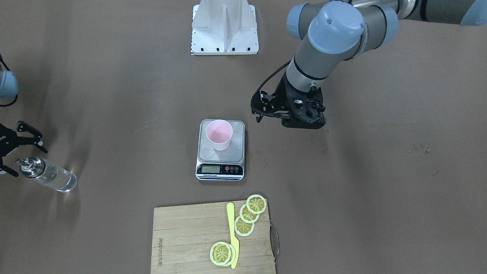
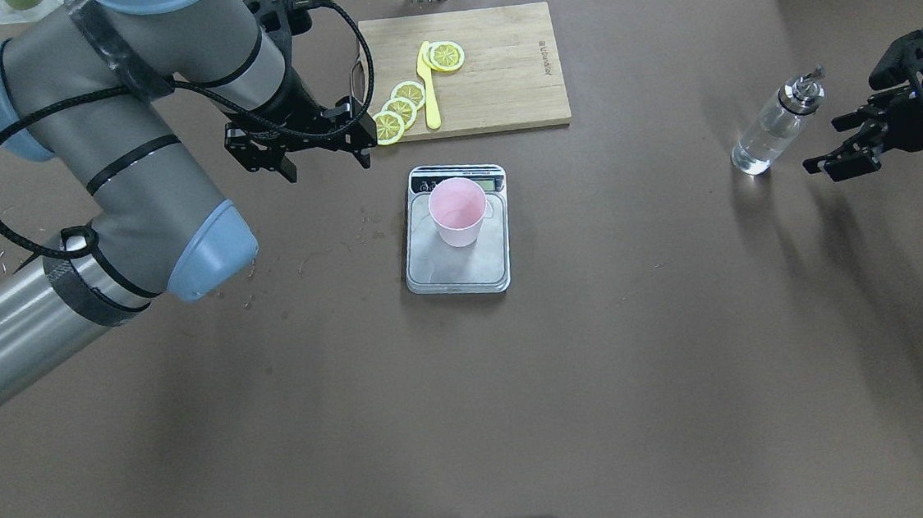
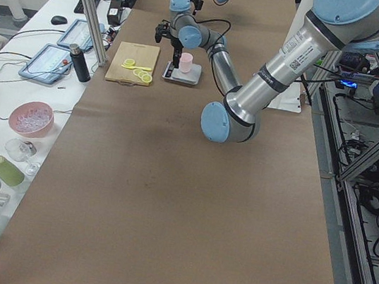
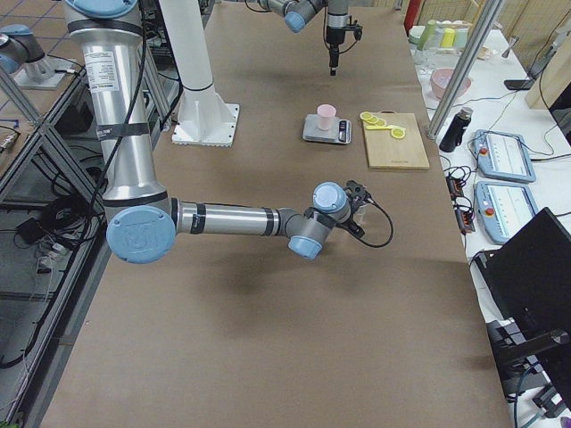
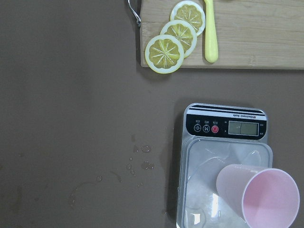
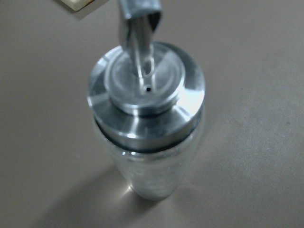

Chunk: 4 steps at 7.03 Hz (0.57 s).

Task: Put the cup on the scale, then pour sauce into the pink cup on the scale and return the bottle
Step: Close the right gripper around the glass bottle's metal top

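The right gripper reaches the glass bottle next and grabs its capped upper part [image 1: 38, 169]. This leaves the glass bottle's spout [image 1: 22, 162] free to pour sauce.
The pale-pink cup [image 1: 219, 134] stands upright on the silver scale [image 1: 220, 169], near the middle; both show in the overhead view, cup [image 2: 458, 210] and scale [image 2: 429, 271], and in the left wrist view [image 5: 259, 197]. My left gripper [image 2: 325, 164] is open and empty, above the table to the left of the scale. The clear glass bottle [image 2: 769, 136] with its silver spout cap stands on the table at far right, with clear sauce [image 2: 750, 158] inside. My right gripper [image 2: 821, 147] is open just beside its cap, apart from it. The right wrist view looks down on the cap [image 6: 145, 90].
A wooden cutting board [image 2: 496, 67] with lemon slices [image 2: 404, 103] and a yellow knife [image 2: 429, 88] lies beyond the scale. Water droplets [image 5: 137, 164] speckle the brown table left of the scale. A white base plate [image 1: 224, 34] sits at the robot's side.
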Available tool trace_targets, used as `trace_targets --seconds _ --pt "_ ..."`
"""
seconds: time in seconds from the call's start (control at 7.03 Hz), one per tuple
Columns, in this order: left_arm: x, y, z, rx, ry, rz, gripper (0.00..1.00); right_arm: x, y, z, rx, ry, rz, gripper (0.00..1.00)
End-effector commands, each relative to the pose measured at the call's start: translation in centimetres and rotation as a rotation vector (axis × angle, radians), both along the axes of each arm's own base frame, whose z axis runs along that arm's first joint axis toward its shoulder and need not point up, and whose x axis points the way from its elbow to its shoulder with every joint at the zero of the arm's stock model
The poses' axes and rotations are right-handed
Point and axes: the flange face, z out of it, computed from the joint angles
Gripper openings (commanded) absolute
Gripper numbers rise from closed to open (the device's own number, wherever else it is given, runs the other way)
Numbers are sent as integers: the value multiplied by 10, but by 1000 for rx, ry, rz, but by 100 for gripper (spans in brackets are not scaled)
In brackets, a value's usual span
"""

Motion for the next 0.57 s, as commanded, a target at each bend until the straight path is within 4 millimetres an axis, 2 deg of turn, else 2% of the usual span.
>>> trace_targets --seconds 0.0,0.43 --pt "0 0 0 0 -1 -1 97 -8 2 -3 25 -10 14 100" --pt "0 0 1 -1 -2 -1 97 -19 -1 -12 63 -13 23 100"
